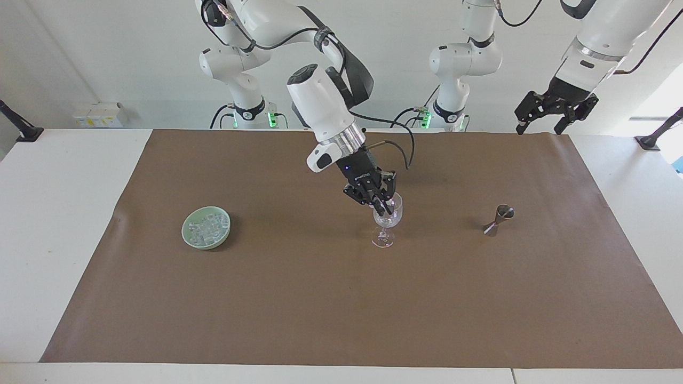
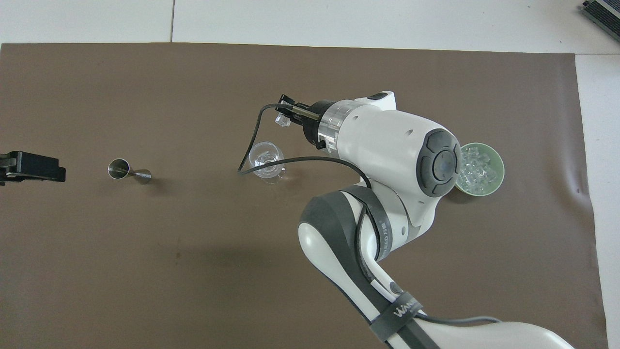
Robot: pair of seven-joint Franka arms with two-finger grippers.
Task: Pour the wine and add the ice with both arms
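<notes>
The ice cube hangs beyond the wine glass's rim in the overhead view, so it's too early to let go of it. My right gripper should keep holding it and move about 5 cm back toward my base, over the wine glass's opening, and about 3 cm down first.
My right gripper (image 1: 386, 208) is shut on one clear ice cube (image 2: 282, 120) and hangs at the rim of the clear stemmed wine glass (image 1: 387, 216), which stands mid-table. The overhead view shows that gripper (image 2: 283, 115) and the glass (image 2: 266, 160) with the arm's black cable crossing it. A green bowl (image 1: 206, 228) holds the heap of ice (image 2: 477, 168) toward the right arm's end. My left gripper (image 1: 539, 127) waits open, raised over the middle of the mat's edge at the left arm's end. Wine is out of view.
A small metal jigger (image 1: 499, 220) stands upright on the brown mat (image 1: 320, 298) between the glass and the left arm's end, also seen from above. The right arm's white body covers part of the bowl from above.
</notes>
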